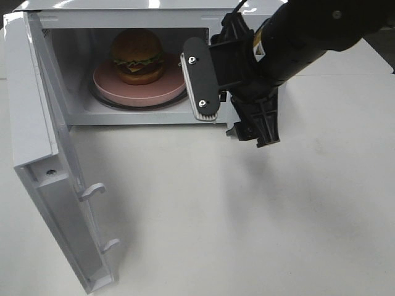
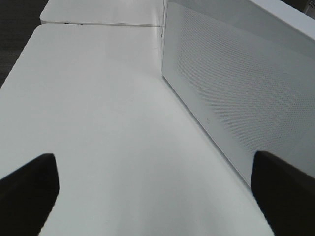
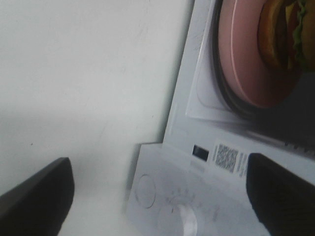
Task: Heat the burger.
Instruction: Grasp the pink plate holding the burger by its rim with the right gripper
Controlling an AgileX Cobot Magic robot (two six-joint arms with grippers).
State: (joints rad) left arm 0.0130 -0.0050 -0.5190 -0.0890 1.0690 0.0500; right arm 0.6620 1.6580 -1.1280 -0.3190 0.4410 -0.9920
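Note:
My right gripper needs to pick up the pink plate by its rim (image 1: pixel 175 86) next. That will bring out the heated burger (image 1: pixel 137 57).
The burger (image 1: pixel 137 54), with a golden-brown bun, green lettuce and yellow cheese, sits on a pink plate (image 1: pixel 143 96) inside the open microwave (image 1: pixel 123 12). My right gripper (image 1: pixel 229 105) hovers just in front of the cavity's right side, turned sideways and open with nothing in it. Its grey pad (image 1: pixel 200 80) faces the plate's edge. In the right wrist view the burger (image 3: pixel 283 34) and plate (image 3: pixel 243 54) lie beyond the open right gripper (image 3: pixel 157 196). My left gripper (image 2: pixel 155 194) is open over bare table beside the microwave's outer wall (image 2: pixel 236 83).
The microwave door (image 1: pixel 43 123) swings out to the left and reaches the table's front. The control panel with its dial (image 3: pixel 184 219) lies right under my right gripper. White table (image 1: pixel 247 216) spreads in front of the microwave.

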